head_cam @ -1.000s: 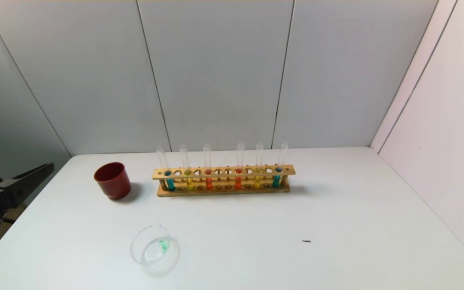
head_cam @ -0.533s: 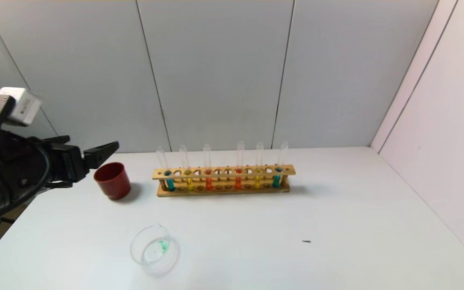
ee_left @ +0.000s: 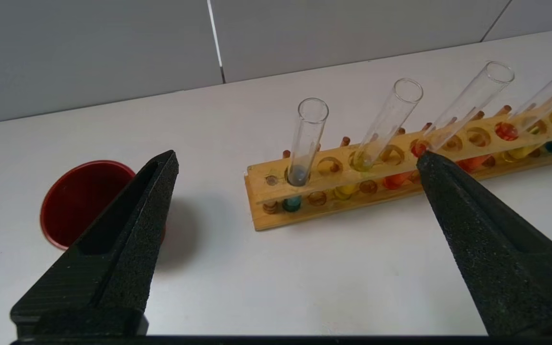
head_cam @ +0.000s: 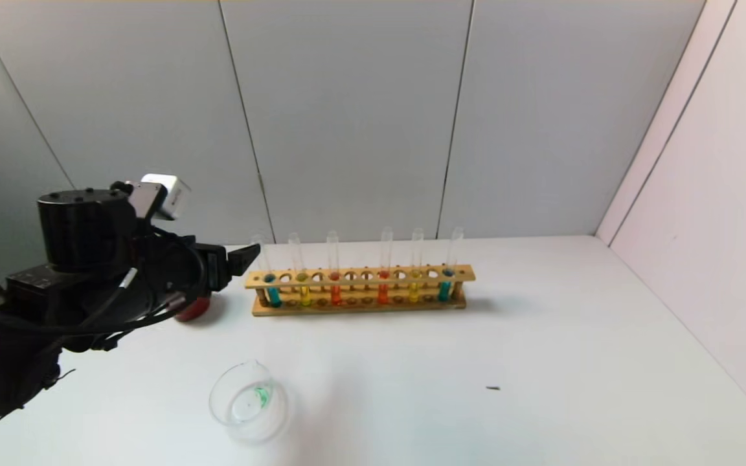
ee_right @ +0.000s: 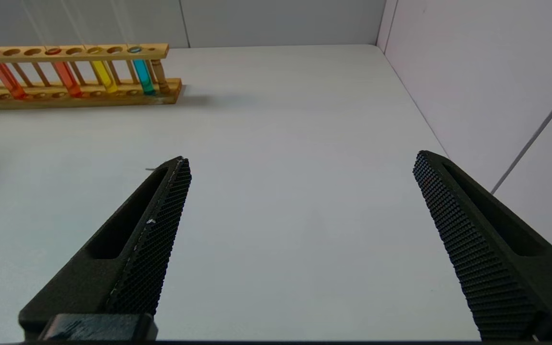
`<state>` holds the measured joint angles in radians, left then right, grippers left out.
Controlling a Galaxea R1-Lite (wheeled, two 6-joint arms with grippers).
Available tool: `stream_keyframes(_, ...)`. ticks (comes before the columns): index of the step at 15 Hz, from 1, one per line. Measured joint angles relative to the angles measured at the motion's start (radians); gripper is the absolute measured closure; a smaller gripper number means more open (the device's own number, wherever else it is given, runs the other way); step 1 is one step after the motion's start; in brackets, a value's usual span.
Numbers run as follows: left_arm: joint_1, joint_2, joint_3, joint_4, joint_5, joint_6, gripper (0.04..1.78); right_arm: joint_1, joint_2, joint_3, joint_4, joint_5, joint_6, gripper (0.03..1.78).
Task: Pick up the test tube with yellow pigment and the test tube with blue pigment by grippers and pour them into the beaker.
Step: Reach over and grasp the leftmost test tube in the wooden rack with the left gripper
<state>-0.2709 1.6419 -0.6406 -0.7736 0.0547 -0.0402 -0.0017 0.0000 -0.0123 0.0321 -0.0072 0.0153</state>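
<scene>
The left gripper grabs the blue test tube by its glass above the wooden rack next, since the rack encloses the tube's lower half.
A wooden rack [head_cam: 360,277] holds several upright tubes. The test tube with blue pigment [head_cam: 274,296] stands at the rack's left end, and the test tube with yellow pigment [head_cam: 305,295] is just right of it. My left gripper [head_cam: 236,265] hovers open just left of the rack, tips apart and empty. In the left wrist view the blue tube [ee_left: 304,139] and the yellow tube [ee_left: 385,125] stand beyond the open left gripper [ee_left: 297,154], untouched. The beaker [head_cam: 248,401] sits near the table's front, with a green smear inside. My right gripper [ee_right: 300,160] is open over bare table.
A dark red cup [ee_left: 79,201] stands left of the rack, mostly hidden by my left arm in the head view. Orange, golden-yellow and teal tubes [head_cam: 444,291] fill the rest of the rack. Grey wall panels close the back and right. A small dark speck [head_cam: 492,388] lies on the table.
My left arm has swung in from the left edge, risen over the table and moved right to the rack's left end, covering the red cup. Its jaws stayed open.
</scene>
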Motion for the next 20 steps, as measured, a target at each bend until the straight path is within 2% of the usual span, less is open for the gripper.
stream_keyframes(4, -0.006, 0.134, -0.008, -0.121, 0.037, -0.002, 0.07, 0.000, 0.000, 0.000, 0.000, 0.000, 0.000, 0.11)
stream_keyframes(16, 0.007, 0.279, -0.081, -0.184, 0.039, -0.004, 0.07, 0.000, 0.000, 0.000, 0.000, 0.000, 0.000, 0.11)
stream_keyframes(18, 0.008, 0.291, -0.088, -0.186, 0.038, -0.004, 0.13, 0.000, 0.000, 0.000, 0.000, 0.000, 0.000, 0.11)
stream_keyframes(20, 0.007, 0.305, -0.093, -0.219, 0.035, -0.007, 0.30, 0.000, 0.000, 0.000, 0.000, 0.000, 0.000, 0.11)
